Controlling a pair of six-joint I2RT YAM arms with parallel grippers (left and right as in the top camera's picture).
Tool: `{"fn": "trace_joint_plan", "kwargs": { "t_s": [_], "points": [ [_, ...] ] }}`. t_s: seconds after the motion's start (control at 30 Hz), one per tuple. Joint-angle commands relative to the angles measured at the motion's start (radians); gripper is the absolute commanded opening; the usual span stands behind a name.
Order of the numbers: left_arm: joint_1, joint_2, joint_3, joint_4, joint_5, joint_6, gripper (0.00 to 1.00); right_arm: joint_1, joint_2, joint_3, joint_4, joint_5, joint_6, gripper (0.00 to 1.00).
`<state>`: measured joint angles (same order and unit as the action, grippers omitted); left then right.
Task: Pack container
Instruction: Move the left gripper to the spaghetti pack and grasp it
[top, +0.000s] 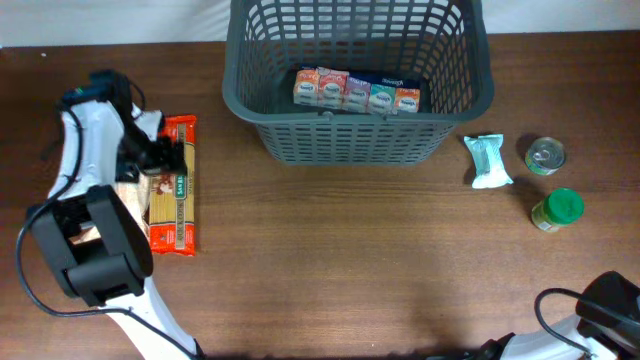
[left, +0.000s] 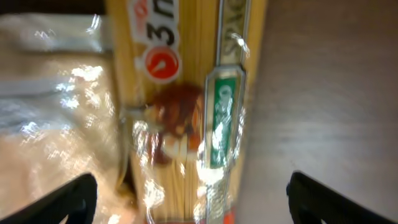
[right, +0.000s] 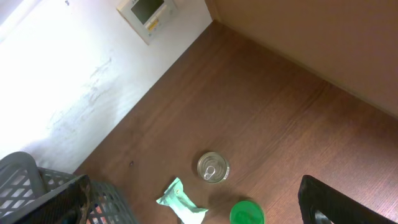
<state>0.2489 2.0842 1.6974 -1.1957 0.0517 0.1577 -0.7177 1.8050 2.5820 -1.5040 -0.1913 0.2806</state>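
My left gripper needs to pack the spaghetti packet (top: 176, 190) lengthwise in the basket, so it should next grab the packet across its long sides near its middle. That leaves both ends of the packet free.
The dark grey slotted basket (top: 355, 140) stands at the back centre, with a row of small colourful cartons (top: 355, 92) inside; its corner shows in the right wrist view (right: 37, 186). A spaghetti packet (top: 176, 190) with red ends lies at the left. My left gripper (top: 158, 152) hangs over its middle. In the left wrist view the left gripper (left: 193, 208) is open, fingers wide either side of the packet (left: 186, 93). My right gripper (right: 208, 205) is open and empty, high above the table at the front right.
A mint-green pouch (top: 488, 160), a tin can (top: 545, 155) and a green-lidded jar (top: 556, 209) sit right of the basket; they also show in the right wrist view. A shiny pale bag (left: 56, 112) lies against the spaghetti's left side.
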Motion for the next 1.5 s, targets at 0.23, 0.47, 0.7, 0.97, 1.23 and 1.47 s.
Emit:
{"fn": "trace_joint_plan", "kwargs": {
  "t_s": [0.23, 0.47, 0.7, 0.97, 1.23, 1.47],
  "points": [
    [-0.009, -0.021, -0.268, 0.236, -0.073, -0.076, 0.92, -0.003, -0.013, 0.002, -0.001, 0.009, -0.002, 0.99],
    [-0.013, -0.014, -0.351, 0.330, -0.037, -0.076, 0.92, -0.003, -0.013, 0.002, 0.000, 0.009, -0.002, 0.99],
    [-0.015, -0.005, -0.384, 0.358, -0.005, -0.076, 0.89, -0.003, -0.013, 0.002, 0.000, 0.009, -0.002, 0.99],
    [-0.015, -0.005, -0.375, 0.396, 0.080, 0.021, 0.89, -0.003, -0.013, 0.002, -0.001, 0.009, -0.002, 0.99],
    [-0.016, -0.005, -0.375, 0.410, 0.165, 0.103, 0.89, -0.003, -0.013, 0.002, 0.000, 0.009, -0.002, 0.99],
    [-0.021, -0.005, -0.375, 0.411, 0.196, 0.169, 0.89, -0.003, -0.013, 0.002, 0.000, 0.009, -0.002, 0.99]
  ]
}}
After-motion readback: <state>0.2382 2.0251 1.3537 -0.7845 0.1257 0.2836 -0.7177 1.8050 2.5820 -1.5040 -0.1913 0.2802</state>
